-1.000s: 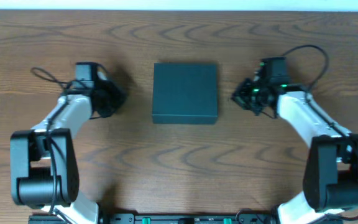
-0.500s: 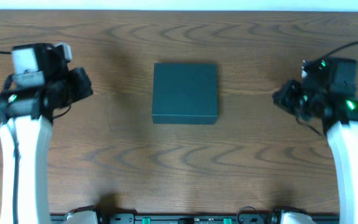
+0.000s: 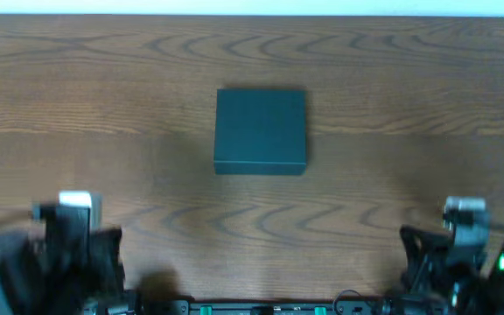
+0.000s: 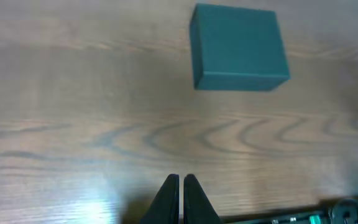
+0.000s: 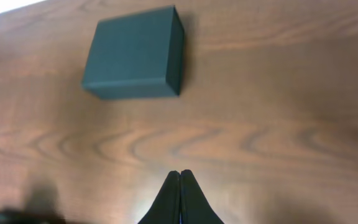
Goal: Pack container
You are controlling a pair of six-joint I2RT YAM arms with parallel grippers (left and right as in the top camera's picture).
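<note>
The container would stay where it is if I lifted my left gripper now, because the gripper is closed well short of the container (image 3: 261,130) (image 4: 242,48).
The dark teal-green container (image 3: 261,130) sits closed at the middle of the wooden table. It also shows in the left wrist view (image 4: 238,46) and in the right wrist view (image 5: 135,53). My left gripper (image 4: 181,178) is shut and empty, pulled back near the table's front edge at the left (image 3: 73,254). My right gripper (image 5: 180,173) is shut and empty, pulled back near the front edge at the right (image 3: 458,254). Both are well apart from the container. No snack packets show.
The wooden table (image 3: 147,70) runs wide on both sides of the container. A dark rail with green lights (image 3: 261,308) lies along the front edge.
Both arms have drawn back from beside the container, first outward and then down to the front corners. The container has not moved.
</note>
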